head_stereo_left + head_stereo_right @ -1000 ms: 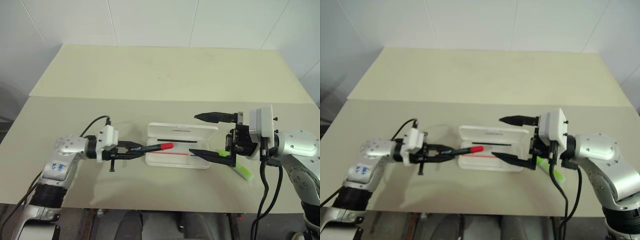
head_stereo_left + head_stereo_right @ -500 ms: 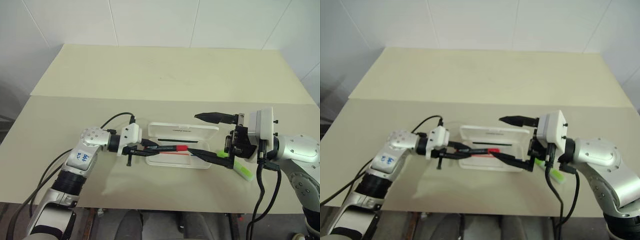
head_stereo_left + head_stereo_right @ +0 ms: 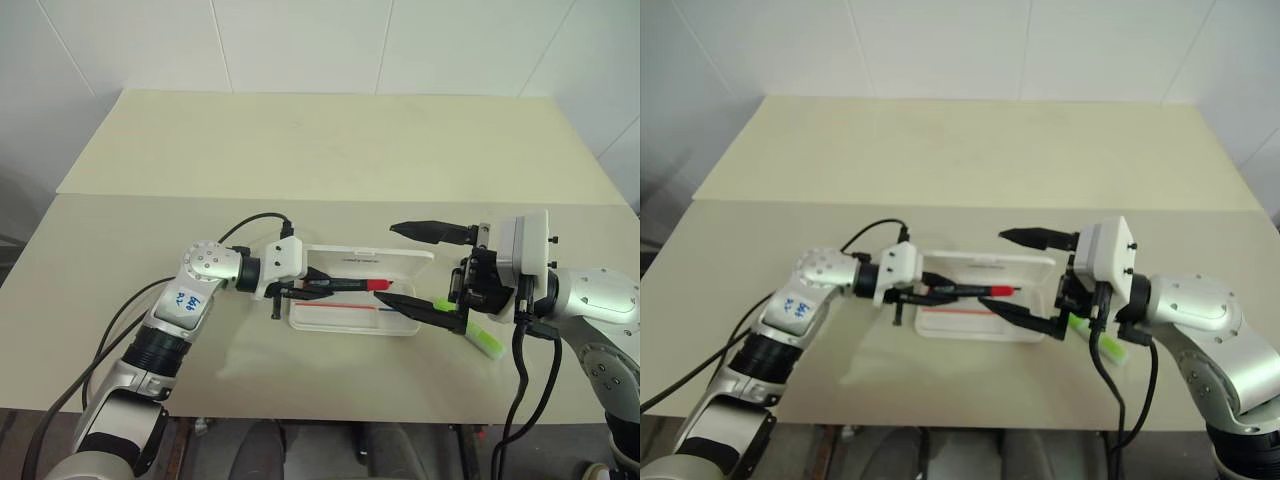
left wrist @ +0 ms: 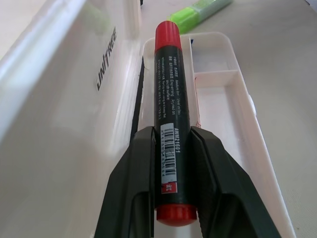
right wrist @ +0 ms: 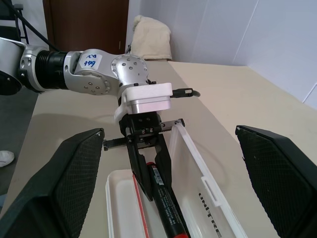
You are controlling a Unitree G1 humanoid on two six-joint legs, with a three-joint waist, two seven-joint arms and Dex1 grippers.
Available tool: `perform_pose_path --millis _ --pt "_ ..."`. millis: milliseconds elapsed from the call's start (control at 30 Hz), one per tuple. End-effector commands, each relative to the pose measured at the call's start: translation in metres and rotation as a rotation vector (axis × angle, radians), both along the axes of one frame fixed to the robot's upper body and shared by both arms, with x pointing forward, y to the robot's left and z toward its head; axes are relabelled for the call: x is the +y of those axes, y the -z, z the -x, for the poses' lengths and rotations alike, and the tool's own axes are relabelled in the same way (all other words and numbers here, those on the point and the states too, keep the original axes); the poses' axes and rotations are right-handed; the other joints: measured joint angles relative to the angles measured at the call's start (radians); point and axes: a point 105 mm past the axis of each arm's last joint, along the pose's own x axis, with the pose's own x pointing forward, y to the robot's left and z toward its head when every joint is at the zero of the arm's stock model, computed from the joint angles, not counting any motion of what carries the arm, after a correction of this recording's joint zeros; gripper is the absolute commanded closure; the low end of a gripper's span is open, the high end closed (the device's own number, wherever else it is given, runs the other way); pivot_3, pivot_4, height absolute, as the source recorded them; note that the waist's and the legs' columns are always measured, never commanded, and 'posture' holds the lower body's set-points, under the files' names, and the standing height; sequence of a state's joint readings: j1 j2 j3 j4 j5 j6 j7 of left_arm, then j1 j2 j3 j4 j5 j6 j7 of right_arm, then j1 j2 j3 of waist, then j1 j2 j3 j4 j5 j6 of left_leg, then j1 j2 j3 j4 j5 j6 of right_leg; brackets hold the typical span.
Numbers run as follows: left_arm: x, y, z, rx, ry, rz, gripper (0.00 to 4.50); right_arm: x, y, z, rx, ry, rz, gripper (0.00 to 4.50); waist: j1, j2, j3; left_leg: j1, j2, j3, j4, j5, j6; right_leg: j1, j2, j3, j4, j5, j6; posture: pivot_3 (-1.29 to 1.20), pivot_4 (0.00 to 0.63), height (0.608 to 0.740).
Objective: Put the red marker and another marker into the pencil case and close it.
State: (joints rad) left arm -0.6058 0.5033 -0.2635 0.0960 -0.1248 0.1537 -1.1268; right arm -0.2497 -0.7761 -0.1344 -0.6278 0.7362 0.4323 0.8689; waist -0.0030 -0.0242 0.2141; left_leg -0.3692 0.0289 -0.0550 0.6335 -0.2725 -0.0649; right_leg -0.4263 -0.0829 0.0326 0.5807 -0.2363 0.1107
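The red marker [image 3: 348, 285] hangs lengthwise over the pencil case's long section [image 3: 345, 298] and would lie in the pencil case, so it is now time to open my left gripper.
The white pencil case [image 3: 400, 328] lies open mid-table, its lid [image 4: 74, 99] standing up along the far side. My left gripper [image 3: 312, 287] is shut on the red marker [image 3: 348, 285], a black barrel with red ends [image 4: 168, 99]. It holds the marker lengthwise just over the tray, the red tip toward the right. My right gripper [image 3: 385, 262] stands wide open at the case's right end, one finger above the lid and one near the tray, holding nothing. The lime-green highlighter [image 3: 482, 340] lies on the table right of the case, partly under my right wrist.
The cream table [image 3: 200, 230] has a seam across it, with a second tabletop [image 3: 330, 140] behind, up to the white wall. A black cable [image 3: 250, 225] loops from my left wrist. The table's front edge [image 3: 300, 412] runs close below the case.
My left gripper has carried the red marker to the right, from beside the case's left end to over its tray. The right gripper has stayed in place, still open.
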Motion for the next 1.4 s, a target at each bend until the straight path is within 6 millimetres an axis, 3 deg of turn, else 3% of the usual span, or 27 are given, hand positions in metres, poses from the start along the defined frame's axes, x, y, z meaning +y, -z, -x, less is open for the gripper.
perform_pose_path --millis 33,100,400,667,733,800,933,1100,1200,1400 --pt "-0.005 -0.003 0.004 -0.032 0.023 -0.016 3.83 0.003 -0.012 0.008 -0.056 -0.018 -0.014 0.0 0.0 0.0 0.0 0.0 0.0 0.0 0.0 0.0 0.0 0.0 0.0 0.0 0.0 0.0 0.0 0.0 0.15 0.74" --pt "-0.006 -0.001 0.004 -0.027 0.025 -0.021 3.83 0.003 -0.012 0.008 -0.056 -0.018 -0.015 0.0 0.0 0.0 0.0 0.0 0.0 0.0 0.001 0.0 0.0 0.0 0.0 0.0 0.001 0.0 0.0 0.0 0.15 0.74" --pt "-0.01 -0.001 0.001 -0.043 0.016 -0.025 0.84 0.004 -0.013 0.009 -0.058 -0.017 -0.022 0.0 0.001 0.0 0.0 0.0 0.0 0.0 0.001 0.0 0.0 0.0 0.0 0.001 0.001 0.0 0.0 0.0 0.15 0.74" --pt "-0.007 -0.017 0.02 0.008 0.096 0.027 0.84 -0.003 -0.007 0.005 -0.026 0.013 -0.021 0.0 -0.001 0.0 0.0 0.0 0.0 0.001 0.001 0.0 0.0 -0.001 0.001 0.001 0.002 0.0 0.0 0.0 0.15 0.74" --pt "0.001 -0.022 0.031 0.049 0.117 0.04 0.84 -0.017 -0.003 -0.001 0.019 0.076 -0.044 0.0 -0.002 0.0 0.0 0.0 0.0 0.001 0.001 0.0 0.0 -0.001 0.001 0.001 0.002 0.0 0.0 0.0 0.15 0.74" --pt "0.008 -0.028 0.039 0.078 0.122 0.054 0.84 -0.03 0.006 -0.005 0.054 0.13 -0.026 0.0 -0.001 0.0 0.0 0.0 0.001 0.001 0.001 0.0 0.001 -0.001 0.001 0.002 0.002 0.0 0.0 0.0 0.15 0.74" --pt "0.026 -0.037 0.056 0.138 0.106 0.084 0.04 -0.058 0.024 -0.008 0.13 0.282 -0.024 0.0 -0.001 -0.001 0.0 0.0 0.001 0.002 0.001 0.0 0.001 -0.001 0.001 0.003 0.002 0.0 -0.001 0.0 0.15 0.74" --pt "0.042 -0.045 0.062 0.131 0.034 0.12 0.04 -0.086 0.043 -0.012 0.18 0.476 -0.001 0.0 -0.003 -0.001 0.001 0.001 0.001 0.004 0.003 0.0 0.001 -0.001 0.001 0.004 0.002 0.0 -0.001 0.0 0.15 0.74" --pt "0.052 -0.054 0.066 0.113 0.002 0.179 0.04 -0.106 0.066 -0.013 0.241 0.603 0.042 0.0 -0.004 -0.002 0.001 0.002 0.001 0.005 0.003 0.0 0.001 -0.001 0.001 0.004 0.001 0.001 -0.003 0.0 0.15 0.74" --pt "0.051 -0.064 0.075 0.083 0.031 0.227 0.04 -0.125 0.1 -0.004 0.338 0.667 0.092 0.0 -0.006 -0.002 0.001 0.0 0.002 0.006 0.003 -0.001 0.001 -0.001 0.001 0.005 -0.002 0.002 -0.003 0.0 0.15 0.74"
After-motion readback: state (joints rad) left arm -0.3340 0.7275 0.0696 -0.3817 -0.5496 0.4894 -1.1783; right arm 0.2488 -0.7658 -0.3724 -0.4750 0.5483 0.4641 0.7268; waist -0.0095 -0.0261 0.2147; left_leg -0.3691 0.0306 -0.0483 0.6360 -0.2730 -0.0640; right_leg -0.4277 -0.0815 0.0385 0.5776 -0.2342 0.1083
